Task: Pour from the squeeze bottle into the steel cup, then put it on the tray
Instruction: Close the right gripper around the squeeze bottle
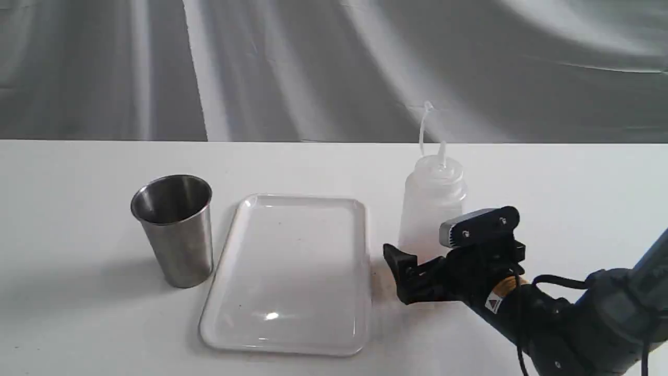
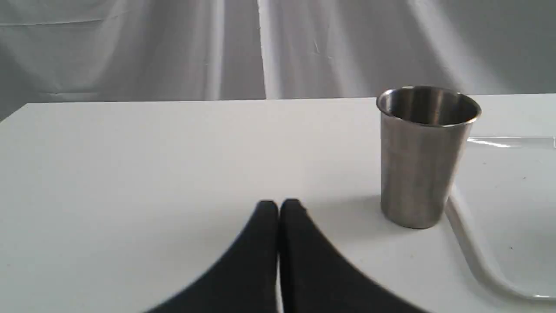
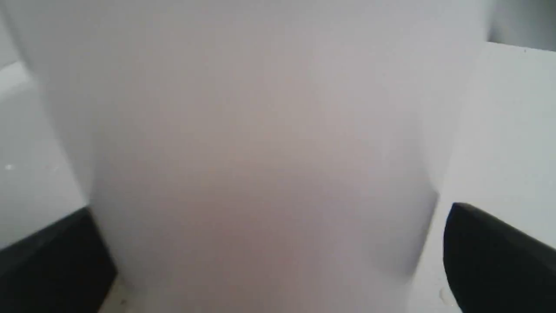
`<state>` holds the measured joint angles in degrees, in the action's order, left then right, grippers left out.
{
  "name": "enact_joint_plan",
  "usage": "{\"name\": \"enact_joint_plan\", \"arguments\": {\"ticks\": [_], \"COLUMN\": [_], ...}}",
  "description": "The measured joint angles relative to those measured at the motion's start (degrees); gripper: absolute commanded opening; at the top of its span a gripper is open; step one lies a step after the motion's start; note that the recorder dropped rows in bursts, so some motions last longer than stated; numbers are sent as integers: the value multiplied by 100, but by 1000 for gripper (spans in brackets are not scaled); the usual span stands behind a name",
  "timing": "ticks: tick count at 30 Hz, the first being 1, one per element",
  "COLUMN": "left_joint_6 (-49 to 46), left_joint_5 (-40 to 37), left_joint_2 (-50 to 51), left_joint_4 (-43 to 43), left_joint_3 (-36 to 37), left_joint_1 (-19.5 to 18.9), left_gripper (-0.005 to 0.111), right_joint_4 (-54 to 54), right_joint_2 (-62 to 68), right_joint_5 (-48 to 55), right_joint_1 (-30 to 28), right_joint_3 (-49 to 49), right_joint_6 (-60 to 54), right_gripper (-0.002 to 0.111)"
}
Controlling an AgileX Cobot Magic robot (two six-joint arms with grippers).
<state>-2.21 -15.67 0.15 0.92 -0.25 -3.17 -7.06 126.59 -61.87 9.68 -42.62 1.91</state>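
Note:
My right gripper takes hold of the squeeze bottle by its lower body point(image 1: 423, 241) next, to pour into the steel cup point(image 1: 175, 230).
The squeeze bottle point(image 1: 432, 201) stands upright on the table, right of the tray point(image 1: 289, 271); its nozzle and cap strap point up. My right gripper point(image 1: 420, 243) is open and straddles the bottle's lower body, one finger on each side. In the right wrist view the bottle point(image 3: 260, 152) fills the picture between the fingers point(image 3: 499, 256), with a gap showing on one side. The steel cup point(image 1: 175, 230) stands upright left of the tray. My left gripper point(image 2: 278, 208) is shut and empty, raised above the table, short of the cup point(image 2: 423, 161).
The white tray's rim point(image 2: 478, 265) lies right beside the cup's base. A grey cloth backdrop point(image 1: 334, 68) hangs behind the table's far edge. The left arm is outside the exterior view.

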Motion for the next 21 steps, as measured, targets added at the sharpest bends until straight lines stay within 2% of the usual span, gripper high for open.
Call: {"name": "enact_joint_plan", "arguments": {"ticks": [8,21], "left_joint_6": [0,0], "left_joint_5": [0,0], "left_joint_2": [0,0], "left_joint_4": [0,0], "left_joint_3": [0,0], "left_joint_1": [0,0], "left_gripper": [0,0], "right_joint_4": [-82,-147], "right_joint_2": [259,381], "right_joint_5": [-423,-337], "right_joint_1": [0,0], "right_joint_3": [-10,-396], "right_joint_6": [0,17], "right_gripper": [105,105]}}
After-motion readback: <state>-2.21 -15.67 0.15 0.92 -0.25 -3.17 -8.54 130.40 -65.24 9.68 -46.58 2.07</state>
